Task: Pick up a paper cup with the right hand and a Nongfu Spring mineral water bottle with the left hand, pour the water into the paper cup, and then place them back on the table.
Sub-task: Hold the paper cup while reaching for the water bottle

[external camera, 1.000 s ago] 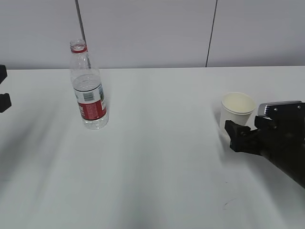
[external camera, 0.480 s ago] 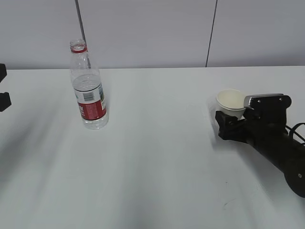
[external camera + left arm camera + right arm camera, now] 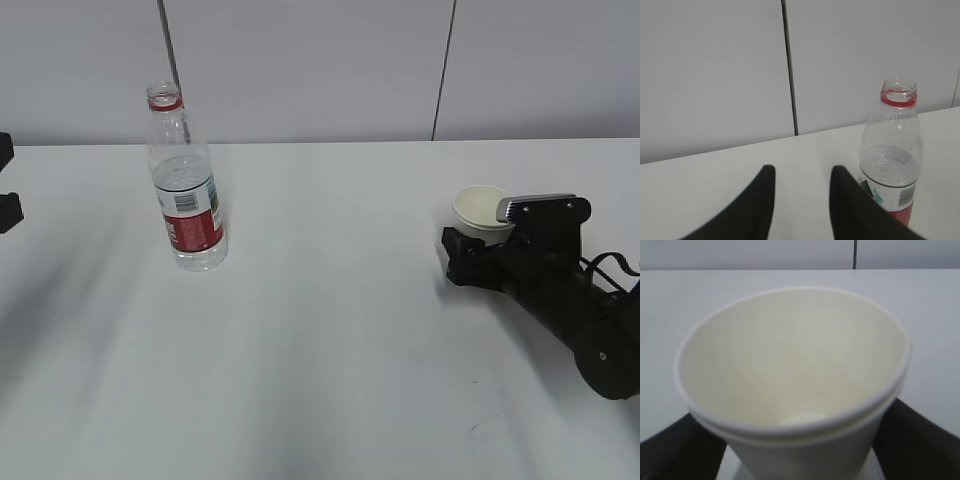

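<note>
I will next grab the cup with my right gripper by its lower body [image 3: 478, 234]. The paper cup's opening [image 3: 483, 200] then stays open to receive the water.
The paper cup [image 3: 478, 207] stands on the white table [image 3: 330, 330] at the right. It fills the right wrist view [image 3: 790, 355], white with a cream inside. My right gripper [image 3: 478, 245] is open, with one black finger [image 3: 680, 445] on each side of the cup's lower body, close against its walls. The Nongfu Spring bottle [image 3: 186, 180] stands upright and capless at the far left, with a red-and-white label. In the left wrist view the bottle [image 3: 891, 165] is just right of my open, empty left gripper [image 3: 802, 172]. That gripper [image 3: 6, 185] shows at the left edge of the exterior view.
A grey panelled wall [image 3: 320, 60] runs along the table's far edge. A small dark mark [image 3: 482, 425] lies on the table near the front right.
My right gripper has moved forward and left, so its fingers now straddle the cup. The cup has shifted a little left and away. The bottle and left gripper have not moved.
</note>
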### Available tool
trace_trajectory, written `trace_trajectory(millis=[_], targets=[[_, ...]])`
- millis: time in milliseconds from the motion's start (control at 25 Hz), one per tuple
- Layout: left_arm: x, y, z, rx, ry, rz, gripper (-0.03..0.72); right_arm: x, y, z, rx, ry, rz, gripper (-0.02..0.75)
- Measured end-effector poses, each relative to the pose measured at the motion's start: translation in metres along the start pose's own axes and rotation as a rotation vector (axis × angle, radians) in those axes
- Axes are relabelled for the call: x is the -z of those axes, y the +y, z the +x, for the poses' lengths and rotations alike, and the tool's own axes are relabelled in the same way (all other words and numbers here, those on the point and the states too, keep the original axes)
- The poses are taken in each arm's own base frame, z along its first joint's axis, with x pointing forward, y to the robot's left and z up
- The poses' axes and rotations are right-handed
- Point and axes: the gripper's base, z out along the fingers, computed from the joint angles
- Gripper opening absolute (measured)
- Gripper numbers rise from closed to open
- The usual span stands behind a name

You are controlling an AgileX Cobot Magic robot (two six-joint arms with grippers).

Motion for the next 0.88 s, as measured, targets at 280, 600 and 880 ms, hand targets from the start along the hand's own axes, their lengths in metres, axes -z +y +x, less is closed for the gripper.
trace_trajectory(millis=[280,600,880], targets=[[0.0,0.0,0.0,0.014,0.001,0.0,0.239,-0.002,0.0,-0.001,0.0,-0.006,0.0,0.557],[-0.002,-0.004,0.01,0.007,0.057,0.029,0.34,-0.002,0.0,-0.001,0.0,-0.006,0.0,0.524],[-0.018,-0.031,0.028,-0.013,0.074,0.162,0.435,-0.002,0.007,-0.001,0.037,-0.002,-0.08,0.52]])
